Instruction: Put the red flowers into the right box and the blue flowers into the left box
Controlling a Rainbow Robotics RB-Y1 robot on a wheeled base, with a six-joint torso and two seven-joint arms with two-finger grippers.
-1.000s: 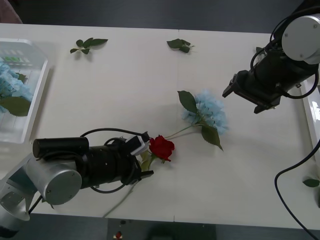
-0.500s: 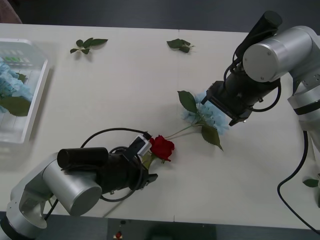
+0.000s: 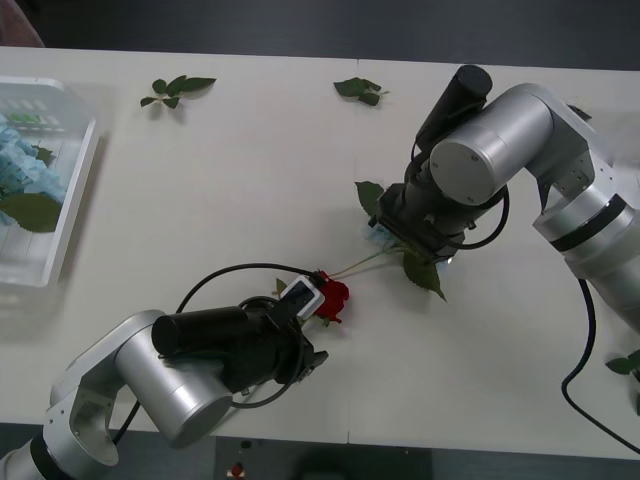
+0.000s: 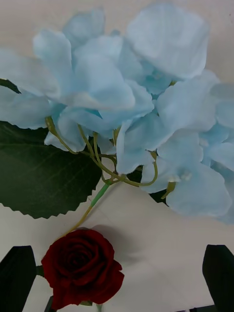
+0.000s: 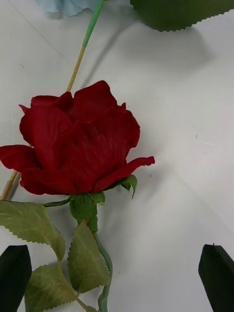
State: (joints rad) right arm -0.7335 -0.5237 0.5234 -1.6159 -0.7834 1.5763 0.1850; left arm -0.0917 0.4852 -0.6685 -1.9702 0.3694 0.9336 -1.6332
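I next need to grab the red flower with my left gripper by the stem just below the bloom [image 5: 89,221], because the flower's thin petals flare open at its head.
One red flower [image 3: 331,297] lies on the white table, its bloom also large in the left wrist view [image 5: 80,141]. My left gripper [image 5: 116,280] is open, its black fingertips [image 5: 14,278] either side of the rose's stem and leaves. A blue flower [image 4: 131,97] lies just right of the rose, mostly covered in the front view by my right arm, with a bit of petal [image 3: 375,232] and leaves showing. My right gripper [image 4: 117,278] hovers open over it. The left box [image 3: 75,190] at the far left holds blue flowers [image 3: 20,165]. The right box is hidden.
Loose green leaf sprigs lie at the table's back, one on the left [image 3: 178,88] and one near the middle [image 3: 358,90]. Another leaf [image 3: 625,365] sits at the right edge. A black cable loops from my left arm beside the rose.
My right arm swung in from the right and now hangs over the blue flower. My left arm pushed forward and right, closing in on the rose.
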